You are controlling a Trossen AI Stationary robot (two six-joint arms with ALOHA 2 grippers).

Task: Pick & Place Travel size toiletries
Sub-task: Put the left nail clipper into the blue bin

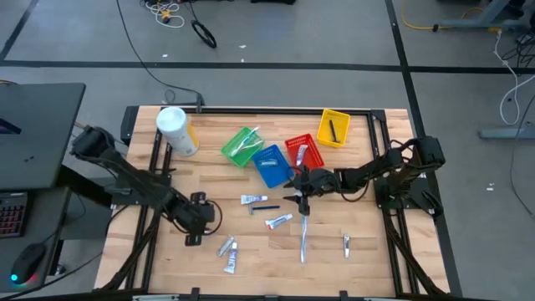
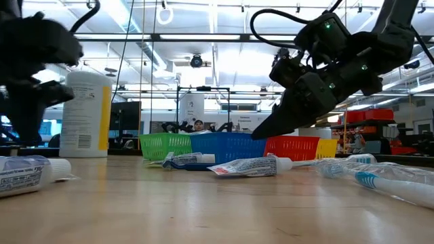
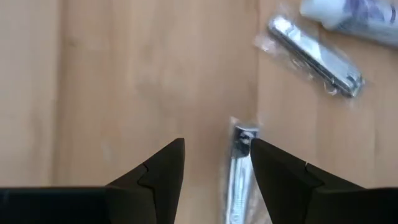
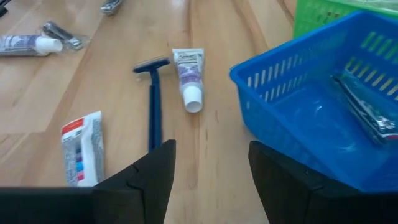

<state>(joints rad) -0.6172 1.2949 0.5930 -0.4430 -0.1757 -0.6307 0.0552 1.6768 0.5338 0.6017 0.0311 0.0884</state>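
My left gripper needs to line up and then lower its fingers before it closes on the silver clipper. Its fingers are off-centre above the clipper, so they would miss if they closed now.
Small toiletries lie scattered on the wooden table: a white tube [image 1: 249,199], a dark blue razor [image 1: 266,206], another tube [image 1: 278,221], a toothbrush [image 1: 303,238], a silver clipper [image 1: 346,244] and a tube beside a wrapped clipper [image 1: 228,252]. My left gripper [image 3: 217,146] is open and points down near the table's near-left part [image 1: 194,234]. A wrapped silver clipper [image 3: 240,163] lies between its fingers, close beside one of them. My right gripper [image 4: 211,146] is open and hovers by the blue basket's near corner [image 1: 299,196], above the razor [image 4: 154,99] and tube [image 4: 188,78].
Green [image 1: 242,145], blue [image 1: 272,165], red [image 1: 305,150] and yellow [image 1: 333,127] mesh baskets stand in a row toward the far edge. A silver clipper [image 4: 367,112] lies in the blue basket. A big white canister [image 1: 177,131] stands far left. Bare wood shows near right.
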